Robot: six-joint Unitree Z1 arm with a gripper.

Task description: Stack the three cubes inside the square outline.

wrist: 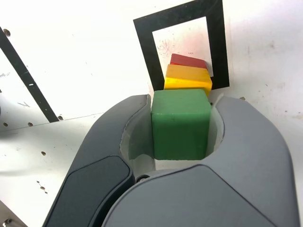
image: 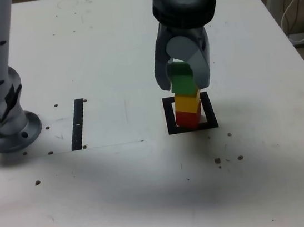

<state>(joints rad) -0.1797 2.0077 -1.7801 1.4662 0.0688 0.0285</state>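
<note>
My gripper should open now, because the bottom of the green cube touches the top of the yellow cube (image: 187, 103), so the green cube would stay stacked.
A red cube (image: 186, 119) sits inside the black square outline (image: 169, 115) on the white table, with a yellow cube (image: 187, 103) on top of it. The green cube (image: 182, 81) rests on or just above the yellow one, and my gripper (image: 183, 74) is shut on it from above. In the wrist view the green cube (wrist: 181, 124) fills the gap between the two grey jaws, and beyond it show the yellow cube (wrist: 187, 78), the red cube (wrist: 188, 60) and the square outline (wrist: 144, 47).
A thin black strip (image: 79, 123) lies at the exterior view's left, near the arm's grey base (image: 5, 124). Small screw holes dot the table (image: 151, 192). The table's right edge is well to the right of the stack.
</note>
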